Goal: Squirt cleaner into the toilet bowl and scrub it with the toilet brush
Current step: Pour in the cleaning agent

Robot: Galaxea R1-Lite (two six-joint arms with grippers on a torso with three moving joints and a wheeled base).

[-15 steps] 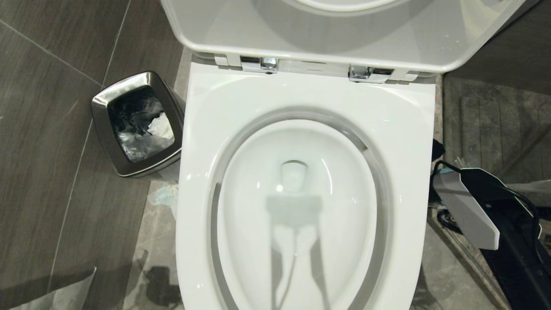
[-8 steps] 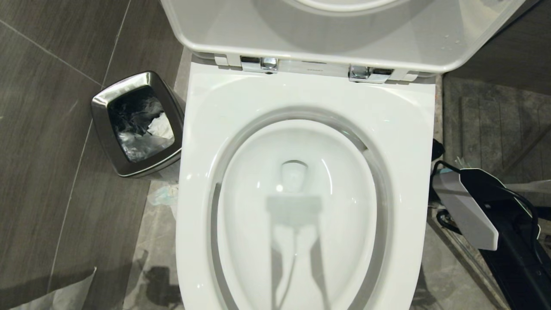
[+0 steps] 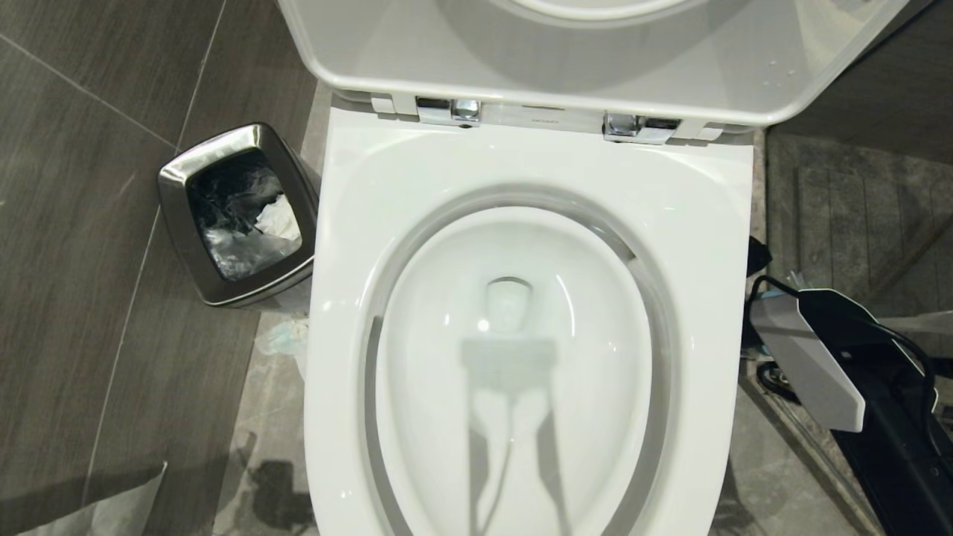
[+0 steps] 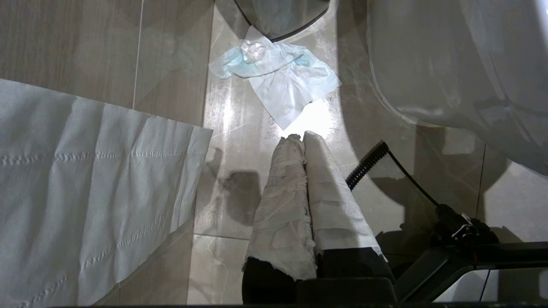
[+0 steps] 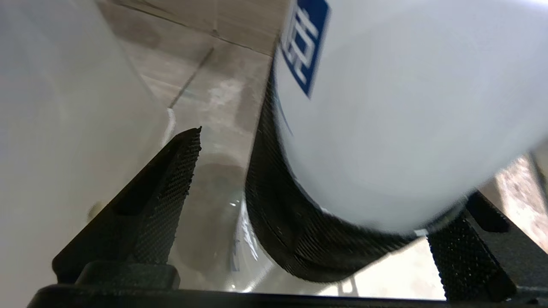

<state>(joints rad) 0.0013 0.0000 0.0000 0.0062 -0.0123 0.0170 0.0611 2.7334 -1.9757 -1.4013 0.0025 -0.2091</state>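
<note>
I next need to grab the white bottle by the black band (image 5: 303, 238) around it with my right gripper, to squirt cleaner into the toilet bowl.
The toilet bowl (image 3: 372, 186) fills the middle of the head view, its lid raised and clear water in the basin. My right arm (image 3: 811, 357) reaches down beside the bowl's right side. In the right wrist view, my right gripper (image 5: 332, 171) is open. Between its black fingers (image 5: 162, 192) stands the cleaner (image 5: 385, 128), a white bottle with a blue label and a dark lower part. One finger stands clearly apart from the bottle. My left gripper (image 4: 299, 137) hangs shut over the floor, its fingers wrapped in white paper. The toilet brush is not in view.
A steel bin (image 3: 171, 193) with a plastic liner stands left of the toilet. A crumpled tissue (image 4: 278, 72) lies on the floor tiles by the toilet's base (image 4: 449, 64). A sheet of white paper (image 4: 85, 179) hangs by the wall further left.
</note>
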